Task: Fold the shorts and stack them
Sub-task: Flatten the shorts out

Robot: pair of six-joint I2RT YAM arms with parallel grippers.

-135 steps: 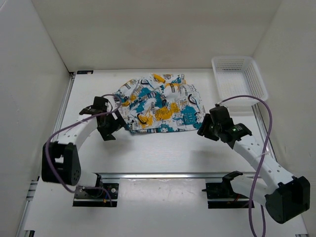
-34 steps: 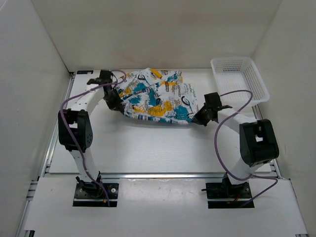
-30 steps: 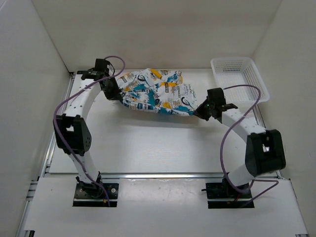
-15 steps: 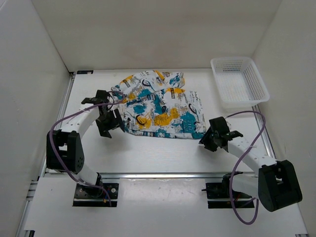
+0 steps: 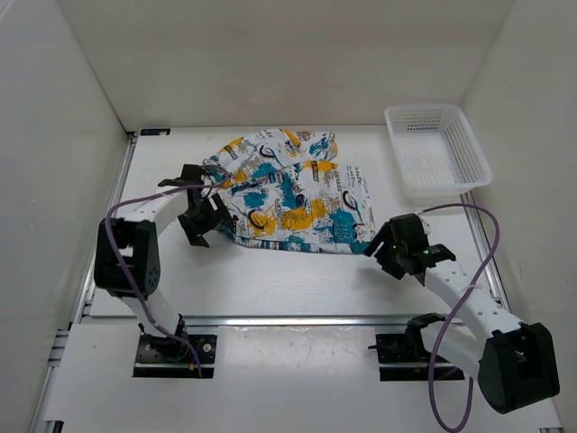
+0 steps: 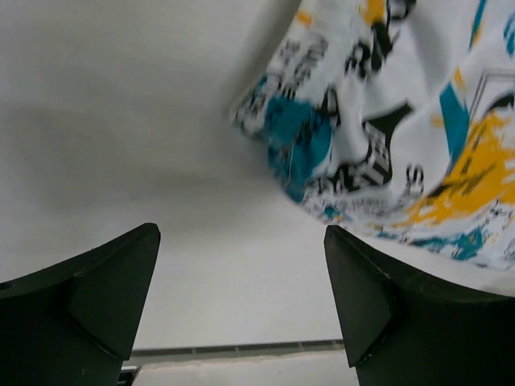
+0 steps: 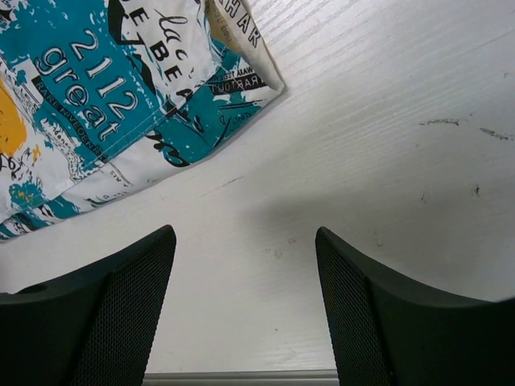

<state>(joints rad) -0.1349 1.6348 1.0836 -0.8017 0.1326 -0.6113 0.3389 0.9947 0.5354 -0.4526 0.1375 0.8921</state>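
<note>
The shorts need to be folded, so my left gripper should grab the shorts' near waistband corner (image 5: 232, 237) (image 6: 289, 170). The shorts' other near corner is left for my right gripper.
The shorts (image 5: 288, 194) lie spread on the table, white with teal, yellow-orange and black print. My left gripper (image 5: 200, 225) hovers at their left edge, open, with nothing between its fingers. In the left wrist view the shorts (image 6: 386, 121) fill the upper right, and the left gripper (image 6: 241, 233) shows bare table between its tips. My right gripper (image 5: 386, 253) sits just off the shorts' near right corner, open and empty. The right wrist view has that corner of the shorts (image 7: 105, 104) at the upper left, clear of the right gripper (image 7: 245, 235).
A white mesh basket (image 5: 437, 149) stands at the back right by the right wall. White walls close in the table on three sides. A metal rail (image 5: 288, 320) runs along the near edge in front of the arm bases.
A second ago both grippers held the shorts lifted at the back of the table. Both have let go and opened; the shorts now lie flat nearer, and the arms have drawn back.
</note>
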